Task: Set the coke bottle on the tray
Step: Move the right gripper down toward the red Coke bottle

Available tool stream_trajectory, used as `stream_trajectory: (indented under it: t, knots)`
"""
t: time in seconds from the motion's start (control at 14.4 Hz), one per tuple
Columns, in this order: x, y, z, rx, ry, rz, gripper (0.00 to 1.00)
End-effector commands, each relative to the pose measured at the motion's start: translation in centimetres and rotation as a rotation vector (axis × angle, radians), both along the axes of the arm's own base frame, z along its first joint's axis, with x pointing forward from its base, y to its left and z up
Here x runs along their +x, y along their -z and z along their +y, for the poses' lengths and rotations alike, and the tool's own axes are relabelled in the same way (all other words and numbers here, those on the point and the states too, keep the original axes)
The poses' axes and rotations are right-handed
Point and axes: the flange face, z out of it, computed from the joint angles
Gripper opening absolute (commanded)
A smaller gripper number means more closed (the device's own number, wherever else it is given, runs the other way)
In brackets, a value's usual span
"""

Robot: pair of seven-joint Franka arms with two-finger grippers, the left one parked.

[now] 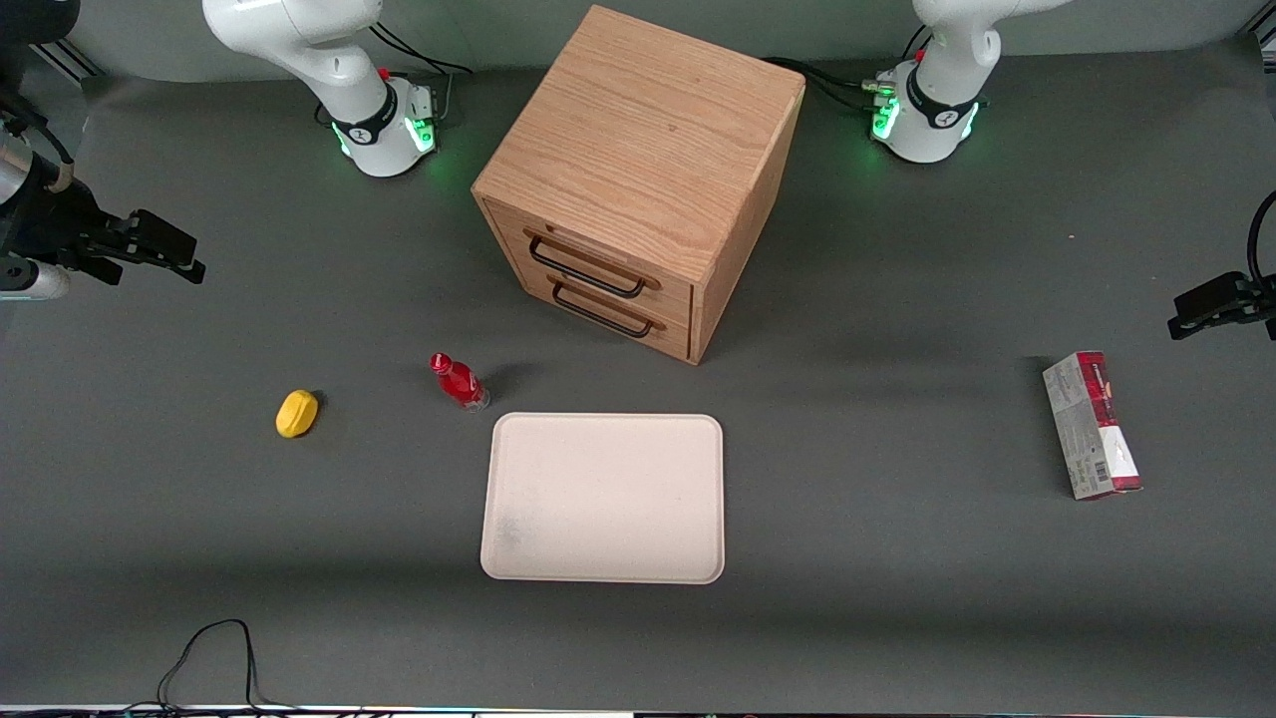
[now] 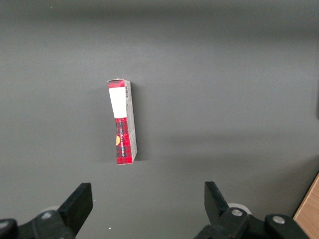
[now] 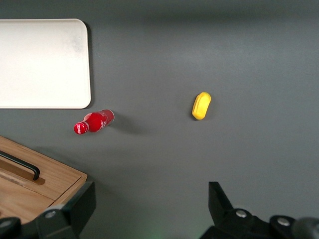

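Note:
The robot's gripper needs to grab the coke bottle next by its red body [image 1: 462, 384]. Then it needs to place the bottle on the tray [image 1: 603, 497].
The coke bottle [image 1: 459, 382], tiny and red with a red cap and clear base, stands on the grey table just off the tray's corner, a little farther from the front camera than the tray. It also shows in the right wrist view [image 3: 93, 121]. The tray [image 1: 603, 497] is a flat cream rectangle with nothing on it, also seen in the right wrist view [image 3: 42, 62]. My gripper [image 1: 169, 254] hangs high at the working arm's end of the table, well apart from the bottle. In the right wrist view the gripper [image 3: 149, 206] is open and empty.
A yellow lemon-like lump [image 1: 297, 413] lies beside the bottle, toward the working arm's end. A wooden two-drawer cabinet [image 1: 638, 179] stands farther from the camera than the tray. A red-and-grey carton [image 1: 1092, 424] lies toward the parked arm's end.

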Motion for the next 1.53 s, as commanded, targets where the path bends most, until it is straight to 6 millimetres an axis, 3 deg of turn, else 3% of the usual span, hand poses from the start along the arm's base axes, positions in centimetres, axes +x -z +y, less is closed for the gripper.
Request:
stream_trajectory:
  t: [0.0,0.14,0.28,0.49,0.63,0.83,1.11,1.46]
  knots:
    - [-0.1,-0.4,-0.2,0.022,-0.003,-0.001,1.00]
    - [-0.1,0.2,0.1,0.026,-0.002,0.012,1.00]
    - [0.4,2.2,1.9,0.023,-0.009,0.022,1.00]
    - [1.2,5.4,8.0,0.036,-0.018,-0.013,1.00]
    - [0.8,8.5,11.0,0.035,-0.023,-0.009,1.00]
    - [-0.7,15.0,15.5,0.041,-0.009,-0.049,1.00]
    - [-2.4,22.7,17.2,0.057,0.003,-0.121,1.00]
    - [-1.3,27.6,17.7,0.068,0.003,-0.132,1.00]
